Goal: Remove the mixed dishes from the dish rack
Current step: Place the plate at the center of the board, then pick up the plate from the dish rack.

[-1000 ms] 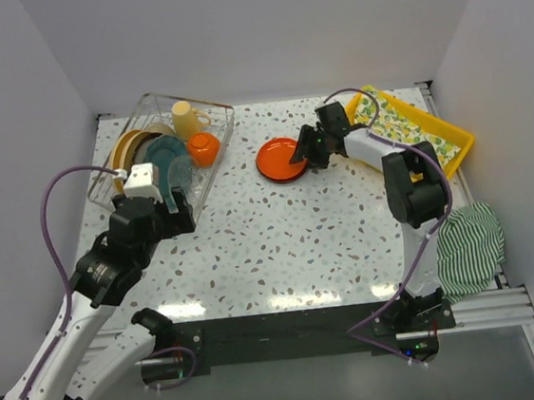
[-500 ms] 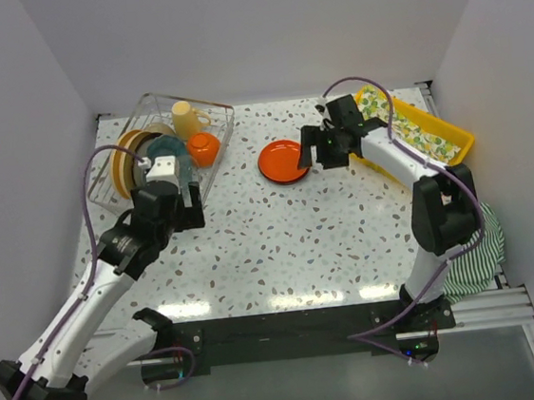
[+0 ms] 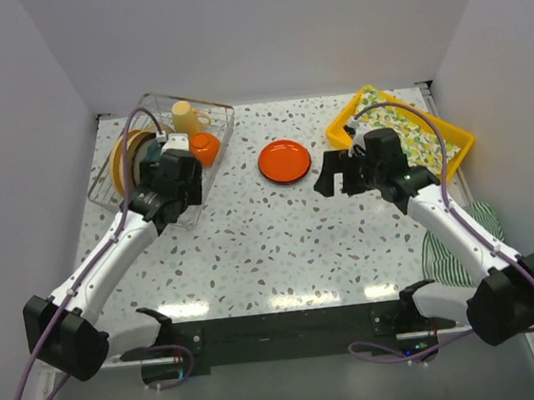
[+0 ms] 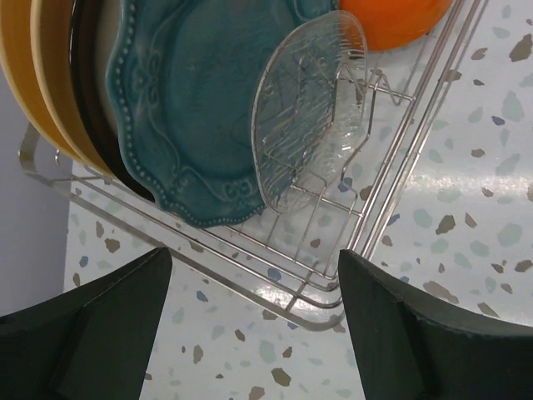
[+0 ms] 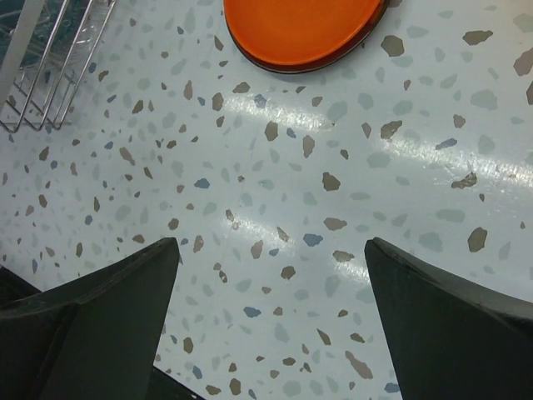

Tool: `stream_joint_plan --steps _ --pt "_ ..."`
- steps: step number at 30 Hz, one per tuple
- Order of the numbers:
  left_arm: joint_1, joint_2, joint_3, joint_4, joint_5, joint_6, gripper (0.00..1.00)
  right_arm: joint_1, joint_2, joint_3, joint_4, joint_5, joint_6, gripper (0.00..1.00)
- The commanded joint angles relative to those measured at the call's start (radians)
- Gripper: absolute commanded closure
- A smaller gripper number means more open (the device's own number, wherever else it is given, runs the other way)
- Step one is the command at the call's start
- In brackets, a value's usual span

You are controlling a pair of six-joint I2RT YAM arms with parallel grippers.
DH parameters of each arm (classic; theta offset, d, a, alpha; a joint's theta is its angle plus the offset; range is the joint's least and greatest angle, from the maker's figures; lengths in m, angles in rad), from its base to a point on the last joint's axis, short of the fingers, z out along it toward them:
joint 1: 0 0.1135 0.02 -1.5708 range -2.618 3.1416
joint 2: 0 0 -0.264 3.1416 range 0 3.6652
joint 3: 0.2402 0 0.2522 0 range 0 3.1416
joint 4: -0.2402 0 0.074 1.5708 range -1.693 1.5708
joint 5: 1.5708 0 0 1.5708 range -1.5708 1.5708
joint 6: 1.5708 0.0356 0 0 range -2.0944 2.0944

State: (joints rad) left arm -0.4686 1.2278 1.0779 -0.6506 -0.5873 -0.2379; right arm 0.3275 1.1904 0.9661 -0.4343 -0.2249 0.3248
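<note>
I will grab the clear glass plate (image 4: 312, 142) by its near rim (image 4: 268, 197) with my left gripper next. The plate's far rim stays free for my right gripper.
The dish rack (image 3: 213, 120) stands at the back left and holds tan-yellow plates (image 3: 120, 164), a cream mug (image 3: 185, 119) and an orange bowl (image 3: 206, 148). My left gripper (image 3: 177, 178) is open and empty above the rack's near end. In the left wrist view the gripper (image 4: 254, 254) hangs above the rack's rim (image 4: 275, 287), with a teal plate (image 4: 191, 108), a clear glass plate (image 4: 312, 142), a dark brown plate (image 4: 87, 100) and tan-yellow plates (image 4: 42, 75) upright ahead. An orange plate (image 3: 284, 160) lies flat on the table. My right gripper (image 3: 328, 176) is open and empty to its right (image 5: 271, 242).
A yellow tray (image 3: 463, 137) with a lemon-print cloth sits at the back right, behind my right arm. A green striped cloth (image 3: 464, 237) lies at the table's right edge. Grey walls close in the left, back and right sides.
My right gripper has left the orange plate on the table and drawn back to the right and nearer. My left gripper has moved forward over the rack's near end.
</note>
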Motion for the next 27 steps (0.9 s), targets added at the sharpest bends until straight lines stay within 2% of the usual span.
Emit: stream_joint_plan --steps 1,8,19,27 --pt "0.016 0.081 0.068 0.083 -0.107 0.054 0.16 0.004 -0.095 -0.081 0.092 0.025 0.06 0.02" --pt "0.027 0.196 0.106 0.134 -0.204 0.058 0.35 0.005 -0.158 -0.127 0.057 0.019 0.049 0.02" --pt "0.058 0.354 0.114 0.215 -0.27 0.051 0.48 0.005 -0.229 -0.17 0.017 0.01 0.036 0.02" --pt "0.059 0.429 0.137 0.22 -0.338 0.043 0.64 0.005 -0.23 -0.17 0.008 0.012 0.025 0.02"
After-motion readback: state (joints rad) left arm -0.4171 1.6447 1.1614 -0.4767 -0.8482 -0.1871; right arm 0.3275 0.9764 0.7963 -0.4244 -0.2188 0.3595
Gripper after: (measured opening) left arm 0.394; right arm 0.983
